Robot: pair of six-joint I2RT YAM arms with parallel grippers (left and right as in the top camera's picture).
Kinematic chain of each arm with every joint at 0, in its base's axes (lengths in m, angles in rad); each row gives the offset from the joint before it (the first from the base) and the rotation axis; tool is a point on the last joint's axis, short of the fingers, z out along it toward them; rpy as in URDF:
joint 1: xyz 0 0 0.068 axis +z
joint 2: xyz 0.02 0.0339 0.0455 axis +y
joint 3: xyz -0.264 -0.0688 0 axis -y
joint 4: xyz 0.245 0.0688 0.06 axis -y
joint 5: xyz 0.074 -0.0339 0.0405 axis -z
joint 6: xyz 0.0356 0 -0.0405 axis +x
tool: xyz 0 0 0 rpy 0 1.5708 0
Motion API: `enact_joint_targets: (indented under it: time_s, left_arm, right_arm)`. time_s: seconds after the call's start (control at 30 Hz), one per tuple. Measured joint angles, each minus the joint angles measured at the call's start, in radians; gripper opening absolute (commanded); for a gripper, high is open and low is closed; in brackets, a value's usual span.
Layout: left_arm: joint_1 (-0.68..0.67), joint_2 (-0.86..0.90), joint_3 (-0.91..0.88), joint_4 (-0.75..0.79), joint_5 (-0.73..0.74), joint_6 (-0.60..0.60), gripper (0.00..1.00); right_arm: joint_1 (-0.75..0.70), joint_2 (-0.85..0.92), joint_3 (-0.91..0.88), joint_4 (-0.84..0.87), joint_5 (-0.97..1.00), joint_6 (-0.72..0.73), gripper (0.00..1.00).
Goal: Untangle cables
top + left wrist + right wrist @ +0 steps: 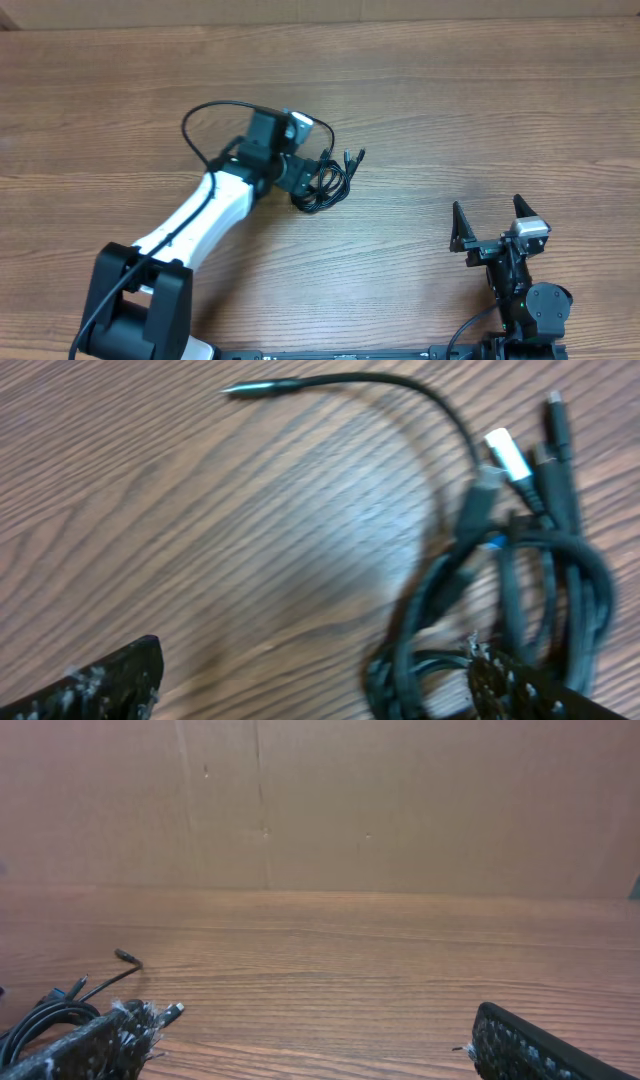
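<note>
The plug ends of the cables, beside the coiled loops, are the part my left gripper should take hold of next. The loops will then stay free to untangle.
The cables (326, 182) are a small knot of thin black cords on the wooden table, with plug tips (355, 157) sticking out to the upper right. In the left wrist view the bundle (520, 560) fills the right side, with one strand arching to a loose tip (250, 388) and a silver plug (505, 452). My left gripper (315, 690) is open and low over the table; its right finger lies over the bundle's edge and its left finger is over bare wood. It shows overhead (305, 178) at the knot's left side. My right gripper (490, 215) is open and empty, far right of the cables (50, 1015).
A brown cardboard wall (400, 800) stands along the table's far edge. The left arm's own thicker black wire (205, 115) loops behind its wrist. The right arm's base sits at the table's front right.
</note>
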Motion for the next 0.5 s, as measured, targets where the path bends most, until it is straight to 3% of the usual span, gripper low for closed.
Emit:
enact_joint_targets:
  time_s: [0.23,0.5]
  left_arm:
    - [0.038,0.002,0.000,-0.016,0.110,0.132,1.00]
    - [0.034,0.089,0.000,-0.024,0.140,0.243,1.00]
  right_arm:
    - [0.000,0.000,0.000,0.001,0.000,0.000,1.00]
    - [0.000,0.000,0.000,0.000,0.000,0.000,1.00]
